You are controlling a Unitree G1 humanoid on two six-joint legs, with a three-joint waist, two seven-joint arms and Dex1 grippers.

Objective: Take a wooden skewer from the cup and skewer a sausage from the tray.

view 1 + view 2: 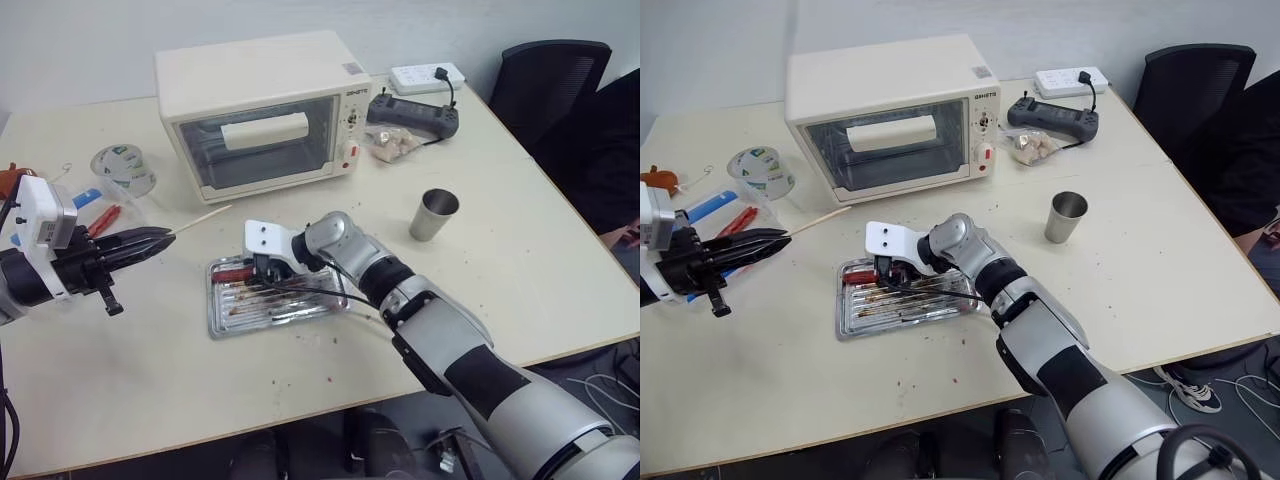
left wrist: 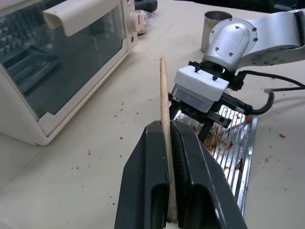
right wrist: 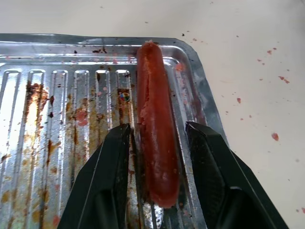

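Note:
The sausage's tip should stay free for the wooden skewer, so the robot's right gripper should reach the sausage and grab its middle (image 3: 155,125).
My left gripper (image 1: 160,238) is shut on the wooden skewer (image 1: 200,218), held above the table left of the tray. The stick runs between its black fingers (image 2: 152,157) and its pointed end (image 2: 162,58) aims toward the right gripper. The tray (image 1: 215,325) lies in front of the oven, greasy and ridged. A reddish sausage (image 3: 155,133) lies along one end of it. My right gripper (image 3: 157,126) is down over the tray, open, one finger on each side of the sausage with narrow gaps. The cup (image 1: 435,215) stands upright to the right of the tray.
A cream toaster oven (image 1: 260,110) stands behind the tray. A clear tub with a green label (image 1: 125,168) and a clear box with blue strips (image 1: 100,215) are at the left. A controller (image 1: 415,112), a power strip (image 1: 428,75) and a black chair (image 1: 545,80) are at the back right.

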